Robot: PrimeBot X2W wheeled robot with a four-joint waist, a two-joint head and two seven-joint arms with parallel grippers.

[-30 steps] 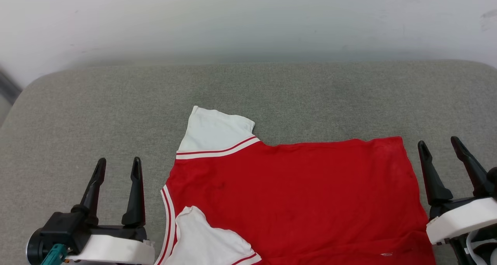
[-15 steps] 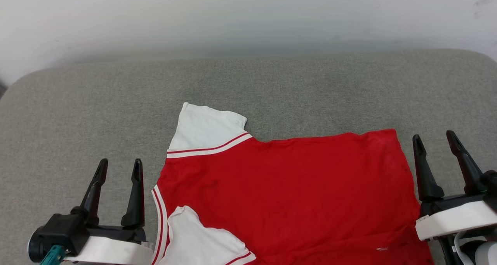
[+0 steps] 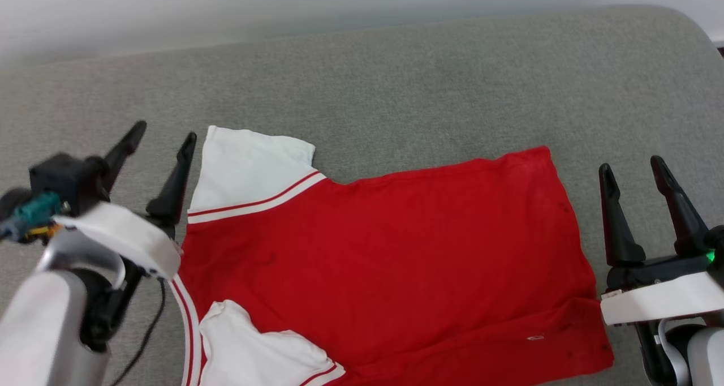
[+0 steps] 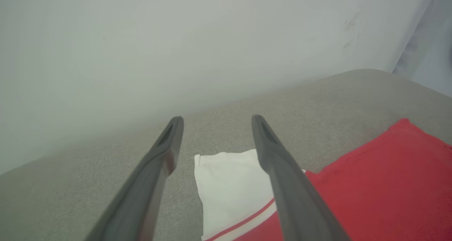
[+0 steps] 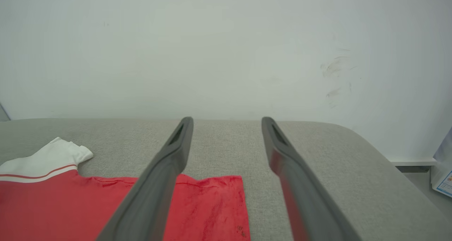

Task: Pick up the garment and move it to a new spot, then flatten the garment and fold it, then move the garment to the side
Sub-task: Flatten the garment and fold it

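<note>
Next, my left gripper pinches the far white sleeve by its thin cuff edge (image 3: 261,134), since the red body (image 3: 407,250) lies spread flat on the cushion.
The garment (image 3: 384,250) lies spread on the grey cushion, plain red side up, collar end toward the left. One white sleeve (image 3: 246,165) points to the far side, the other white sleeve (image 3: 254,352) lies near the front edge. My left gripper (image 3: 164,134) hovers open just left of the far sleeve, raised above the cushion; the left wrist view shows that sleeve (image 4: 229,188) between its fingers and the red cloth (image 4: 381,184) to the right. My right gripper (image 3: 630,165) stands open beside the garment's hem at the right; the right wrist view shows the hem corner (image 5: 219,202).
The grey cushion (image 3: 396,80) stretches well beyond the garment toward a white wall (image 5: 226,50). Its right end rounds off (image 5: 374,152), with a floor strip and a box corner (image 5: 445,177) past it.
My left arm swung forward toward the far sleeve. The head camera tipped down and turned, so the whole scene shifted up and left. The right gripper kept its place by the hem.
</note>
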